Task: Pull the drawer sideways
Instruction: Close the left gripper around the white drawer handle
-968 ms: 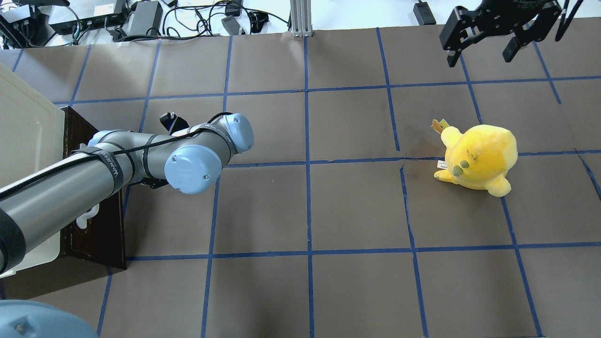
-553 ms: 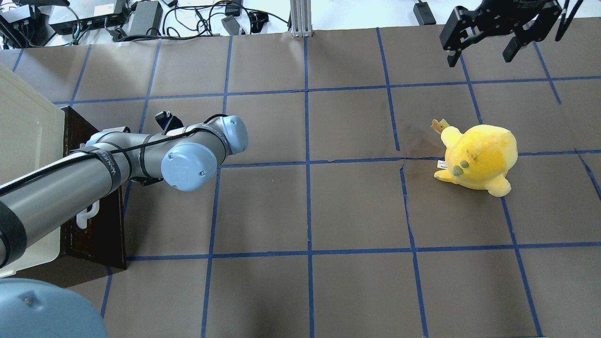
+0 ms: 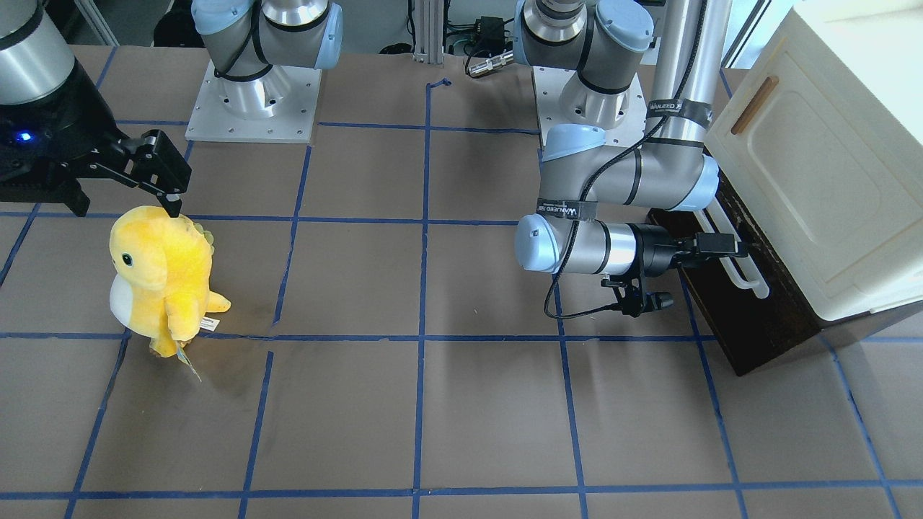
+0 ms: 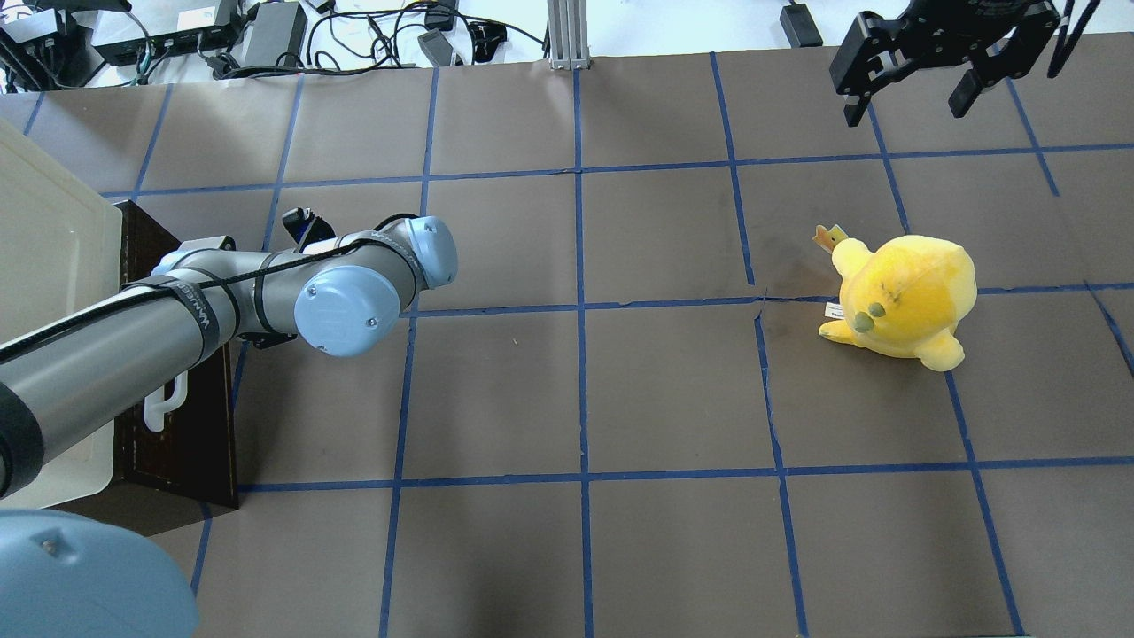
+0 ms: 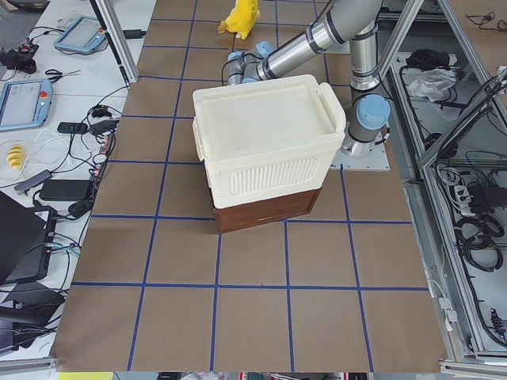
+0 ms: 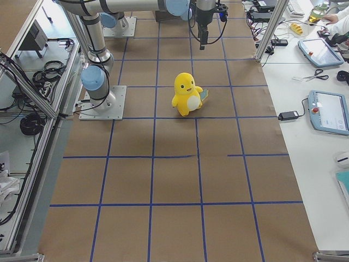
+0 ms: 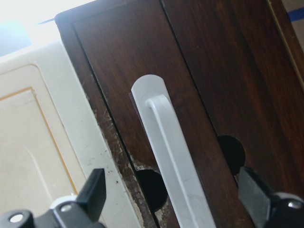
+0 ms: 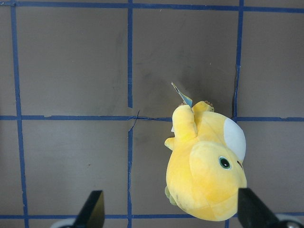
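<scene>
The drawer has a broad flat panel as the drawer's dark front (image 3: pixel 735 324), so I should next use my left gripper to grab its raised white bar handle (image 3: pixel 733 250) and pull it sideways.
The drawer (image 3: pixel 753 317) has a dark brown front and a long white bar handle (image 3: pixel 744 272). It sits shut under a cream cabinet (image 3: pixel 829 180) at the table's left end. It also shows in the overhead view (image 4: pixel 182 434) and in the left wrist view (image 7: pixel 213 71). My left gripper (image 3: pixel 730 246) is open right at the drawer front. In the left wrist view its jaws straddle the handle (image 7: pixel 166 142), one finger (image 7: pixel 92 190) on each side, without closing on it. My right gripper (image 4: pixel 912 97) is open and empty, high at the far right.
A yellow plush toy (image 4: pixel 904 297) stands on the brown paper on the right side, below my right gripper (image 8: pixel 172 209). The cream cabinet door with its small brown handle (image 3: pixel 753 104) is above the drawer. Cables and power bricks (image 4: pixel 266 31) lie beyond the far edge.
My left arm has moved left, toward the drawer front, bringing the open gripper up to the handle. The right arm and the plush toy have not moved.
</scene>
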### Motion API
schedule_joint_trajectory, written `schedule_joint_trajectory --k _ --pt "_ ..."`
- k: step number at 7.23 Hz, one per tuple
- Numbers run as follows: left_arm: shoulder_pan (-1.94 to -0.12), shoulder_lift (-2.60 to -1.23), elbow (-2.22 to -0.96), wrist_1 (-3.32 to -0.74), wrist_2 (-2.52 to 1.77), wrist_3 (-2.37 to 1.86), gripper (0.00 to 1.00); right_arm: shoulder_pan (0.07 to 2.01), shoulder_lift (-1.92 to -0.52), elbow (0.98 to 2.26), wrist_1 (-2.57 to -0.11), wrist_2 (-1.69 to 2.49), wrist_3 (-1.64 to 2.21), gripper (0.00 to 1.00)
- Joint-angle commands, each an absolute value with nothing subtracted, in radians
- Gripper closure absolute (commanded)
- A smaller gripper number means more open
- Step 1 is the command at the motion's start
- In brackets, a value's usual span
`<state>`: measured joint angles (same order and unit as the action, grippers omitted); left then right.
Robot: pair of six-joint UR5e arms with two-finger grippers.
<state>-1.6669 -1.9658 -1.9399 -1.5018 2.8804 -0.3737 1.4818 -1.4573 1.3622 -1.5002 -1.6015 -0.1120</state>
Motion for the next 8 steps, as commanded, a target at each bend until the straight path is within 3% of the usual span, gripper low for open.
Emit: schedule_joint_trajectory --k 1,2,4,5,6,8 --pt "-1.643 -1.973 -1.945 -1.502 2.885 -0.371 0.01 1.482 -1.457 1.362 -1.500 -1.601 -0.112 0.00" --pt "-1.643 -1.973 -1.944 -1.503 2.884 -0.365 0.21 1.482 -1.457 1.362 -1.500 -1.601 -0.112 0.00" --pt "-1.643 -1.970 -1.944 -1.505 2.881 -0.361 0.78 1.482 -1.457 1.362 -1.500 -1.601 -0.112 0.00" --pt "-1.643 -1.970 -1.944 -1.505 2.875 -0.362 0.81 1.482 -1.457 1.362 -1.500 -1.601 -0.112 0.00" --pt "-1.643 -1.971 -1.942 -1.505 2.872 -0.361 0.95 1.482 -1.457 1.362 -1.499 -1.600 -0.112 0.00" --pt "-1.643 -1.974 -1.942 -1.505 2.867 -0.360 0.95 1.482 -1.457 1.362 -1.500 -1.601 -0.112 0.00"
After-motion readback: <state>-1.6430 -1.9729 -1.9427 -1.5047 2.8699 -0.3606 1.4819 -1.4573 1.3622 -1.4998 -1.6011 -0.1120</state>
